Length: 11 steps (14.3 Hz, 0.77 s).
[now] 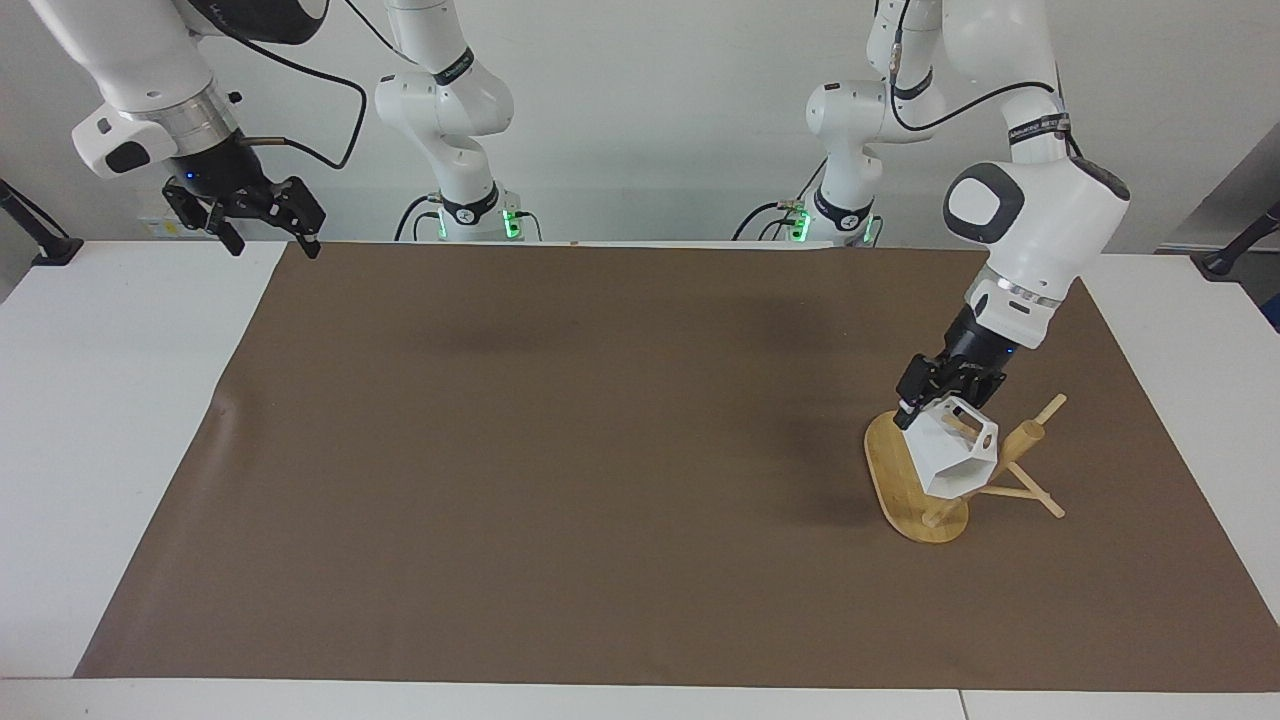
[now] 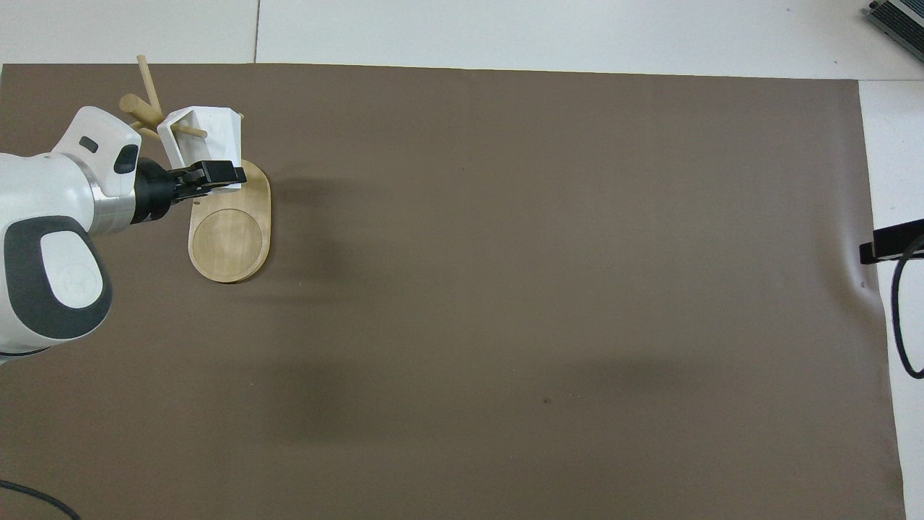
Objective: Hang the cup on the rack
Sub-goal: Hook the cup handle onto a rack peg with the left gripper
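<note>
The thin peg (image 2: 189,131) passes through the handle of the cup (image 2: 215,128), so the white faceted cup would hang, and my left gripper is ready to open now.
The white faceted cup (image 1: 950,462) hangs tilted against the bamboo rack (image 1: 1026,438), over the rack's oval base (image 1: 888,470). My left gripper (image 1: 918,408) is shut on the cup's closed bottom end. In the overhead view a thin peg (image 2: 189,131) passes through the handle of the cup (image 2: 215,128), with the left gripper (image 2: 225,173) over the base (image 2: 231,238). My right gripper (image 1: 272,245) waits open and holds nothing, raised over the brown mat's corner at the right arm's end of the table; only part of it (image 2: 891,242) shows in the overhead view.
A brown mat (image 1: 560,450) covers most of the white table (image 1: 110,400). A black cable (image 2: 902,318) loops down from the right gripper. Two more arm bases (image 1: 470,215) stand at the table's edge nearest the robots.
</note>
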Each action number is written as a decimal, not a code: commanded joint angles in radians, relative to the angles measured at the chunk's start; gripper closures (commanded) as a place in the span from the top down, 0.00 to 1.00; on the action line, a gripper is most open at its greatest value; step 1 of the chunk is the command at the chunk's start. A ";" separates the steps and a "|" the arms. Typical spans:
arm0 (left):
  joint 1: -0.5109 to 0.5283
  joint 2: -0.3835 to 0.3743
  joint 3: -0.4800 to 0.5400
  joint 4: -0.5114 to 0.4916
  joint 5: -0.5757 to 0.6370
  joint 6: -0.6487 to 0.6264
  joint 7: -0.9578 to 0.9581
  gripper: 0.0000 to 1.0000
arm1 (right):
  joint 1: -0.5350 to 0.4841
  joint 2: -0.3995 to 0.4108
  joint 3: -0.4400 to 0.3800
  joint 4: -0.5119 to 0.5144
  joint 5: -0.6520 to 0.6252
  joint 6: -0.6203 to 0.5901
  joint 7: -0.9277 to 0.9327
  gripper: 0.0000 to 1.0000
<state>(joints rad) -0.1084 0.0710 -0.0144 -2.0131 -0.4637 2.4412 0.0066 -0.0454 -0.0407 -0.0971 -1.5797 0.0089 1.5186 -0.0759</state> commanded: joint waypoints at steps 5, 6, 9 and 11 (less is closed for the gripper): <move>-0.002 0.012 -0.007 0.014 -0.009 0.015 0.001 1.00 | -0.005 0.002 0.004 0.004 -0.003 -0.018 -0.019 1.00; 0.001 0.012 -0.007 0.025 -0.003 0.000 0.000 1.00 | -0.007 0.002 0.004 0.004 -0.003 -0.018 -0.018 1.00; 0.010 -0.002 -0.004 0.057 0.005 -0.091 -0.003 1.00 | -0.005 0.002 0.004 0.004 -0.003 -0.018 -0.018 1.00; 0.018 -0.014 0.010 0.092 0.069 -0.189 -0.003 1.00 | -0.007 0.002 0.004 0.004 -0.003 -0.018 -0.018 1.00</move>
<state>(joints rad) -0.1083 0.0689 -0.0131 -1.9682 -0.4462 2.3553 0.0067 -0.0454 -0.0407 -0.0971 -1.5798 0.0089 1.5186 -0.0759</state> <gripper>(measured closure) 0.000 0.000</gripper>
